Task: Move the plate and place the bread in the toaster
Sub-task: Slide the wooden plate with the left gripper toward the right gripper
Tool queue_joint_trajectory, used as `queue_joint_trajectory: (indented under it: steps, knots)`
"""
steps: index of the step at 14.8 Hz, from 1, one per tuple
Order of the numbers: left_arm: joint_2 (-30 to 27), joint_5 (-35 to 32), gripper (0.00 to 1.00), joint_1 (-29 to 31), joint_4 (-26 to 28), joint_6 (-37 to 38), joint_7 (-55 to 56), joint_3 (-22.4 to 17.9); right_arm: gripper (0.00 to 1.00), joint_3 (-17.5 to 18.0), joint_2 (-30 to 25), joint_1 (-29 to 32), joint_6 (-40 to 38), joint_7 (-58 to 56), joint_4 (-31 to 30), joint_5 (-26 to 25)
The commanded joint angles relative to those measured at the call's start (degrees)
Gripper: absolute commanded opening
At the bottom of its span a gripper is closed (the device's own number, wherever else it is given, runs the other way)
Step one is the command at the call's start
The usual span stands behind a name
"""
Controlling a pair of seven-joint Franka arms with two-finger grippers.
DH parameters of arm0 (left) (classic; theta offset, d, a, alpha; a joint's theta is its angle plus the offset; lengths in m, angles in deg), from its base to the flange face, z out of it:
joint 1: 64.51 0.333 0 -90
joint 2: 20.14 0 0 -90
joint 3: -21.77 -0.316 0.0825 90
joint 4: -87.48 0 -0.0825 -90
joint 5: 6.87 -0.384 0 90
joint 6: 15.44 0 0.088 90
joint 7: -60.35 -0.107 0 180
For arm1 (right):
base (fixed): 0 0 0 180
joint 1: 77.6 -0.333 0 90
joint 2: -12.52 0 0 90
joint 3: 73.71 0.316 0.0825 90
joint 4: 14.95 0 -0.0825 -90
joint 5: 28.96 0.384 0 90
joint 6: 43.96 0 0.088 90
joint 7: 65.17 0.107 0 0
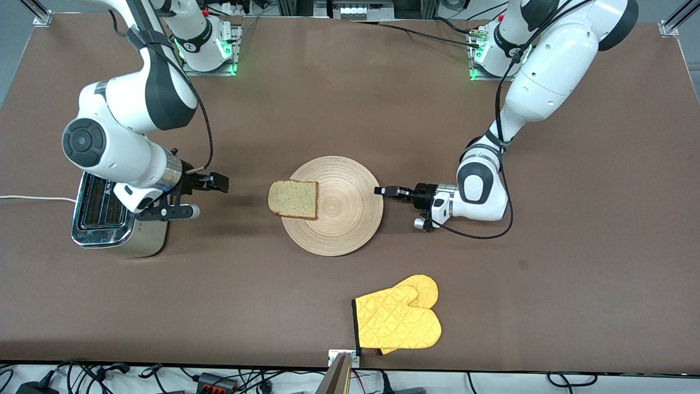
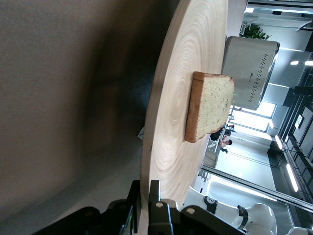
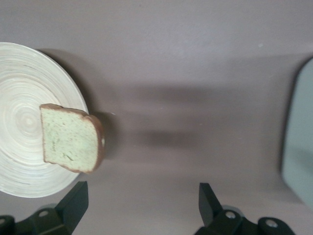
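Observation:
My left gripper needs to let go of the plate now. The plate's lower edge (image 1: 333, 254) (image 2: 149, 127) is at the tabletop, close against its dark shadow.
The round light-wood plate (image 1: 342, 219) lies mid-table. The bread (image 1: 293, 199) rests on it and overhangs the rim toward the right arm's end. It also shows as the bread (image 2: 209, 105) and the bread (image 3: 69, 139) in the wrist views. My left gripper (image 1: 381, 191) is low at the plate's rim toward the left arm's end. Its jaws are shut on the plate (image 2: 178, 147) edge, one above and one below, at the left gripper (image 2: 146, 187). The silver toaster (image 1: 104, 219) stands at the right arm's end. My right gripper (image 1: 212, 183) hangs open between toaster and bread, and the right gripper (image 3: 142, 203) holds nothing.
A yellow oven mitt (image 1: 398, 320) lies near the table's front edge, nearer the camera than the plate. The toaster's white cord (image 1: 33, 198) runs off the right arm's end of the table. Bare brown table surrounds the plate.

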Motion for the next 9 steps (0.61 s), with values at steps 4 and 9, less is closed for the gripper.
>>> queue_joint_trajectory:
  steps: [4, 9]
  knots:
    - [0.0, 1.7, 0.49, 0.6, 0.4, 0.3, -0.7, -1.0, 1.0, -0.1, 3.3, -0.3, 1.2, 0.9, -0.2, 5.0]
    - [-3.5, -12.1, 0.49, 6.8, 0.3, 9.8, 2.1, -6.7, 1.0, -0.1, 9.1, -0.1, 1.4, 0.6, -0.3, 18.4]
